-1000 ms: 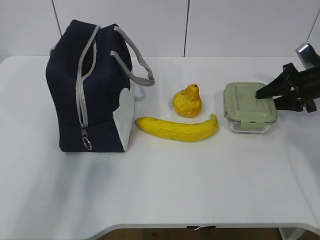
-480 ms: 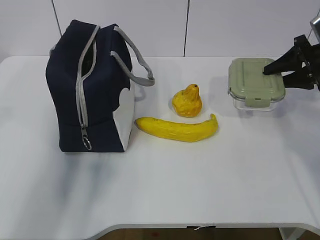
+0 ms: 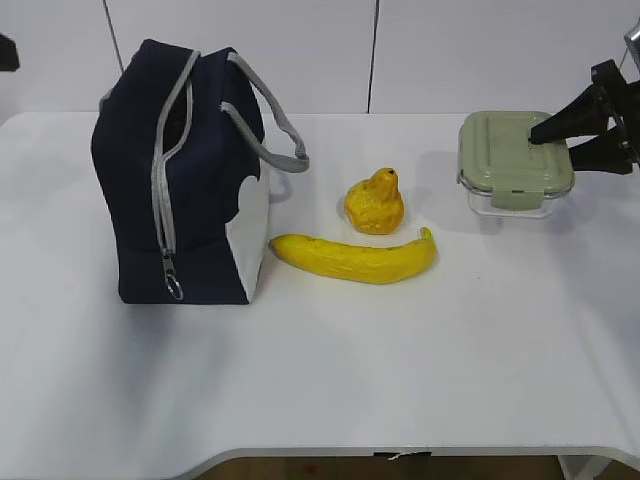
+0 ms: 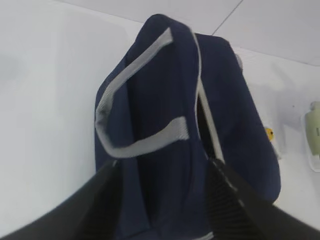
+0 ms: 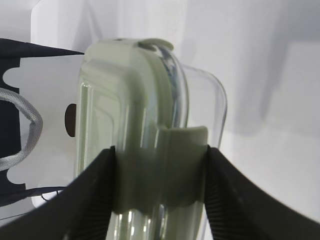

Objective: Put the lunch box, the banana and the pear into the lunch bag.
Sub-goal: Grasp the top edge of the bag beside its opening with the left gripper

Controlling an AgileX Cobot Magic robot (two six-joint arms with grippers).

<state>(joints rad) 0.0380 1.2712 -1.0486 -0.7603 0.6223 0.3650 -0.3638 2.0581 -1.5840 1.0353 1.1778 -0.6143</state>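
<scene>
My left gripper grips the slack cloth bag by its zippered top edge [image 3: 188, 62] [image 4: 192, 47] next, since that edge stands up beside the dark gap.
My right gripper [image 3: 548, 143] is shut on the lunch box [image 3: 513, 160], a clear container with a sage-green lid, and holds it above the table at the right. In the right wrist view the fingers [image 5: 95, 200] clamp it across a side clip [image 5: 165, 165]. The yellow banana [image 3: 355, 258] lies mid-table, with the bumpy pear [image 3: 374, 203] just behind it. The navy lunch bag [image 3: 180, 170] stands at the left, its zipper pull [image 3: 173, 285] low on the front. My left gripper [image 4: 164, 167] is open and empty above the bag [image 4: 165, 100].
The bag's grey handles [image 3: 270, 120] flop out to its sides; a narrow dark gap runs along the zipper [image 4: 202, 110]. A dark part of the left arm [image 3: 5, 50] shows at the far left edge. The table's front edge [image 3: 400, 450] runs along the bottom.
My right gripper has lifted the lunch box off the table and carried it straight up. A dark part of the left arm has entered at the top left.
</scene>
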